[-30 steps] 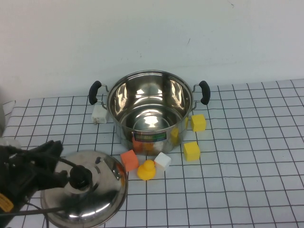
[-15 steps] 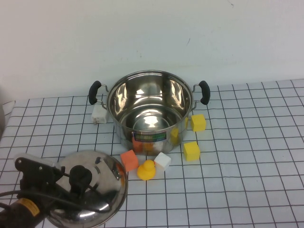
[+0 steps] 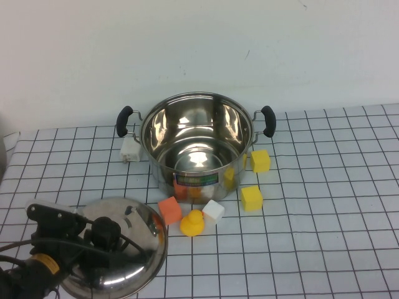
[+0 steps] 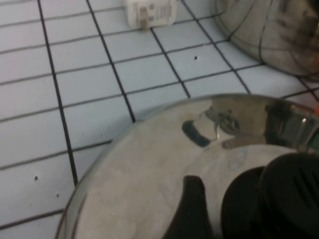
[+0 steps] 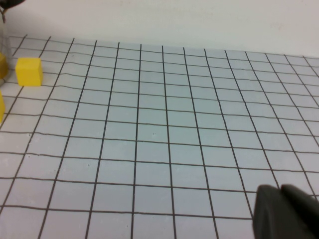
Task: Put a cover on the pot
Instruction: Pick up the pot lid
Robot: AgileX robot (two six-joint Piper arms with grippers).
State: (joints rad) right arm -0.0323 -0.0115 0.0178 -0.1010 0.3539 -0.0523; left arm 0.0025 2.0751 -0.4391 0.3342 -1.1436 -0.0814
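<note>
The steel dome is far wider than my fingers, so I will next use my left gripper to grab the lid by its narrow black knob (image 3: 105, 232) (image 4: 286, 196) and cover the pot.
The pot (image 3: 198, 146) is a shiny steel stockpot with two black handles, standing open and empty at the table's middle back; its wall also shows in the left wrist view (image 4: 269, 30). The domed steel lid (image 3: 134, 252) lies flat at the front left, its black knob (image 3: 106, 230) up. My left gripper (image 3: 92, 240) is low over the lid, open, right at the knob (image 4: 286, 199). One finger (image 4: 192, 209) stands a little apart from the knob. My right gripper (image 5: 286, 214) is shut and empty over bare table, outside the high view.
In front of the pot lie an orange cube (image 3: 169, 210), a yellow duck (image 3: 192, 223) and a white cube (image 3: 213, 211), with two yellow cubes (image 3: 252, 199) (image 3: 260, 161) at its right. A white plug (image 3: 130, 149) sits by the pot's left handle.
My left gripper has come down from the left and closed in on the lid's knob. The lid, the pot and the toys have not moved.
</note>
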